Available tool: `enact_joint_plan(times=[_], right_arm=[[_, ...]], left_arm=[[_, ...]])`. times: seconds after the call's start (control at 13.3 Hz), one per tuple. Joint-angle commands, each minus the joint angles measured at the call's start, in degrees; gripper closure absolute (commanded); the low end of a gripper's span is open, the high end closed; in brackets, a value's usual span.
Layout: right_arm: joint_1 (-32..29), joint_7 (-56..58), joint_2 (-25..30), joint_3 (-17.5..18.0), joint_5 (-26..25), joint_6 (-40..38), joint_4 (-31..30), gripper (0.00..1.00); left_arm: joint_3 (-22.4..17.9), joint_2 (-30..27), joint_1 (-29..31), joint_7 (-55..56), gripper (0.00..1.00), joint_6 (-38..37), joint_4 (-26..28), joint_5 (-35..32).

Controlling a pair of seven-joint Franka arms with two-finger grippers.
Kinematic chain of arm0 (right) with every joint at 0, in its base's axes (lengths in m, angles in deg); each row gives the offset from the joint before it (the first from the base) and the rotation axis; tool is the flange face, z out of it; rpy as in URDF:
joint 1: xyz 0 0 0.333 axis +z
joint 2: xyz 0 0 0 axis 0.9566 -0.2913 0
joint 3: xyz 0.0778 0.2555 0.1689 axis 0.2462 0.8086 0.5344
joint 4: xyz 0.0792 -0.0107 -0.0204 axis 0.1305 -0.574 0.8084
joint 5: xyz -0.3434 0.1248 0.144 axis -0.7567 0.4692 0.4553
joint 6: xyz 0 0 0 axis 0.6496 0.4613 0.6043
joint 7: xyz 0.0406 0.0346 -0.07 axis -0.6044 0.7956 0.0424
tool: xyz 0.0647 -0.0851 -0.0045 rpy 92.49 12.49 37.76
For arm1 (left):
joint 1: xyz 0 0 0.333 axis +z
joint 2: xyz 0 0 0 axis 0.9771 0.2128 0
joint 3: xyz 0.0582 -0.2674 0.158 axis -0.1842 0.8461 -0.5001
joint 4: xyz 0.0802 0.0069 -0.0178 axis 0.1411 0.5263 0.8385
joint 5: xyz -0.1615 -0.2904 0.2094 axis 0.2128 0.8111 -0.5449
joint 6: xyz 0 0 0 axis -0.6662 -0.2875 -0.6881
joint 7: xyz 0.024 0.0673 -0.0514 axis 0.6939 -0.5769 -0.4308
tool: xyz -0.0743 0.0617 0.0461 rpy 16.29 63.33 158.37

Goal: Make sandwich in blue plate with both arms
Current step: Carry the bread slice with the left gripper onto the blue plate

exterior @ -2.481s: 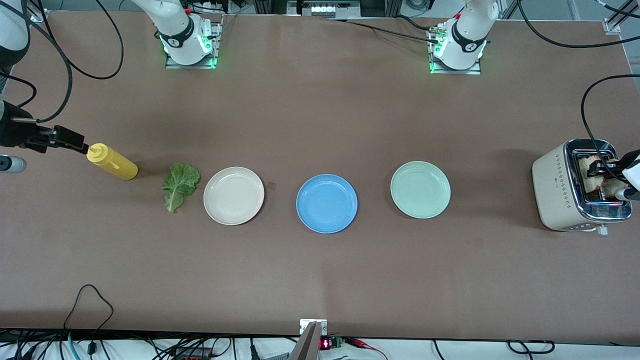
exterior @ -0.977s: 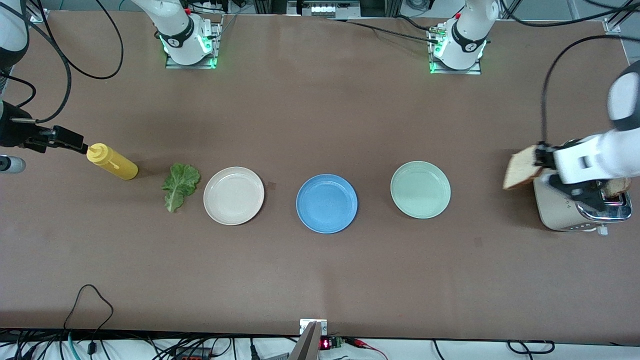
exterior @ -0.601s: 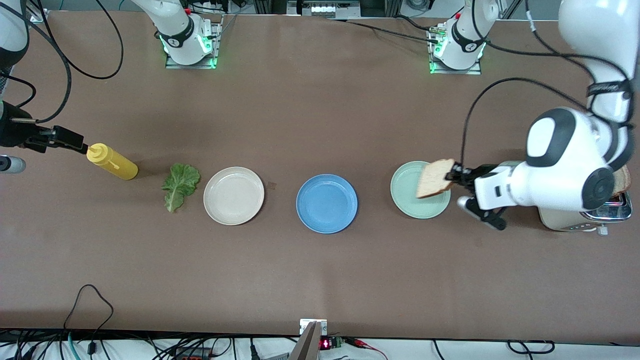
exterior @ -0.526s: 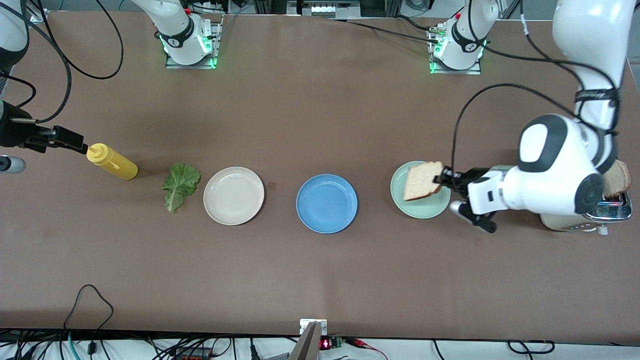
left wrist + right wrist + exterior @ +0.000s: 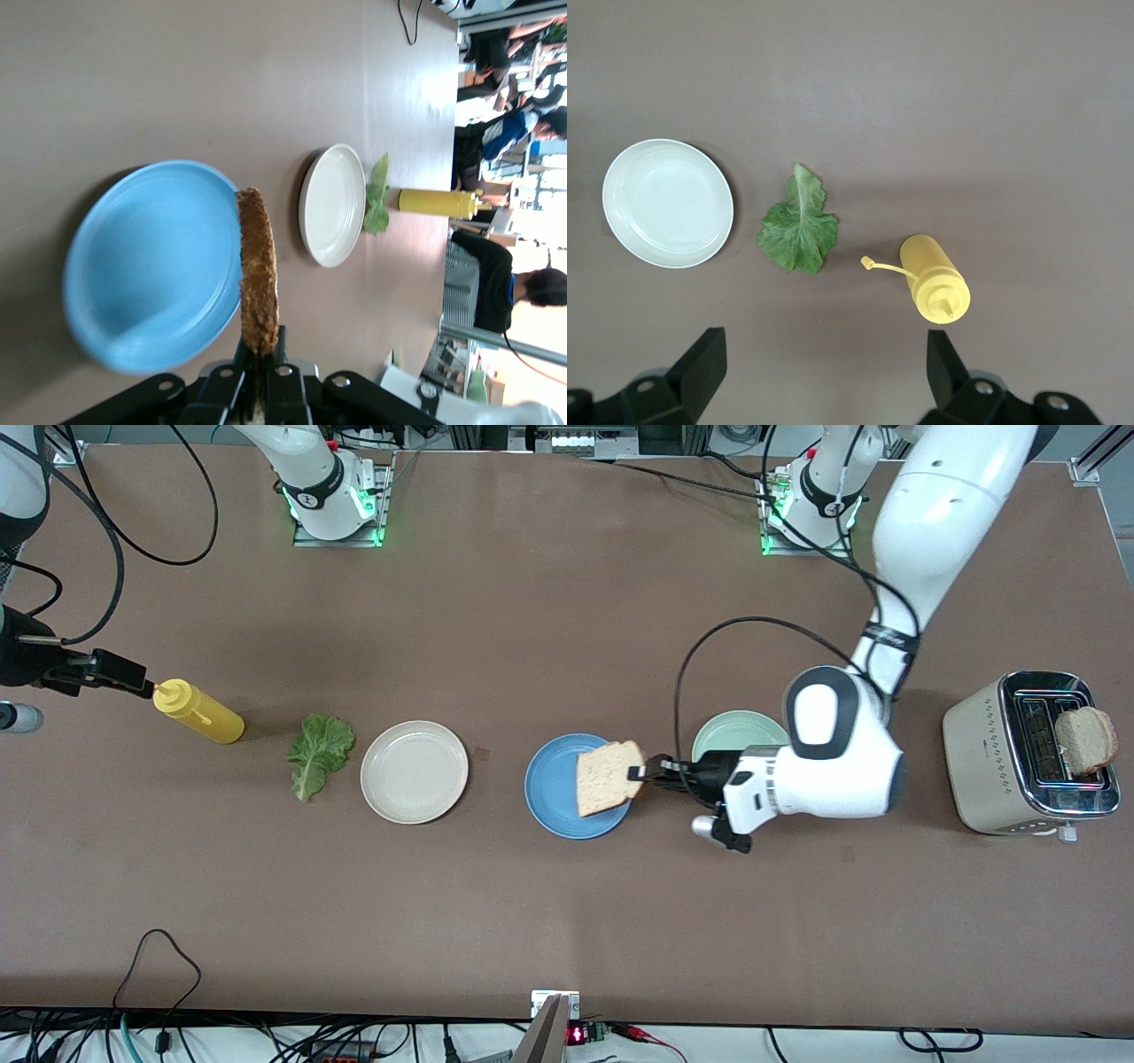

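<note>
The bread slice is above the blue plate and its edge is past the plate's rim, so I need to lower the bread slice about 10 cm and move it about 6 cm across, toward the plate's middle, before my left gripper lets go of it.
My left gripper is shut on one edge of a light-brown bread slice and holds it roughly flat over the blue plate, above the plate's side toward the left arm's end. In the left wrist view the slice shows edge-on between the closed fingers, beside the blue plate. A second bread slice stands in the toaster. The green lettuce leaf lies flat on the table. My right gripper waits open and empty by the yellow bottle's cap, and it also shows in the right wrist view.
A cream-white plate lies between the lettuce and the blue plate. A mint-green plate is partly covered by my left arm. A yellow squeeze bottle stands upright near the right arm's end. The right wrist view shows the bottle, the lettuce and the cream plate.
My left gripper lifted a bread slice out of the toaster and carried it across the mint-green plate to over the blue plate. The right arm has not moved.
</note>
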Motion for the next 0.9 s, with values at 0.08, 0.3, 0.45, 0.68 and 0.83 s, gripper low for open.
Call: enact_joint_plan(times=[0.08,0.3,0.45,0.68,0.83], right_arm=[[-0.2,-0.7,0.2,0.2,0.3,-0.3,-0.2,0.00],[-0.2,-0.7,0.2,0.2,0.3,-0.3,-0.2,0.00],[-0.2,-0.8,0.2,0.2,0.3,-0.3,-0.2,0.00],[-0.2,-1.0,-0.3,0.2,0.3,-0.3,-0.3,0.00],[-0.1,-0.8,-1.0,0.2,0.4,0.3,-0.2,0.00]], left_arm=[[-0.2,3.7,-3.4,-6.9,1.00,5.8,1.1,5.3],[-0.2,5.4,-4.9,-8.9,1.00,8.8,1.8,5.3],[-0.2,6.5,-5.8,-9.2,1.00,11.4,2.5,5.3],[-0.4,6.8,-6.5,-9.2,0.85,11.7,3.1,4.9],[-0.8,6.2,-5.9,-9.1,0.00,11.4,4.2,3.7]])
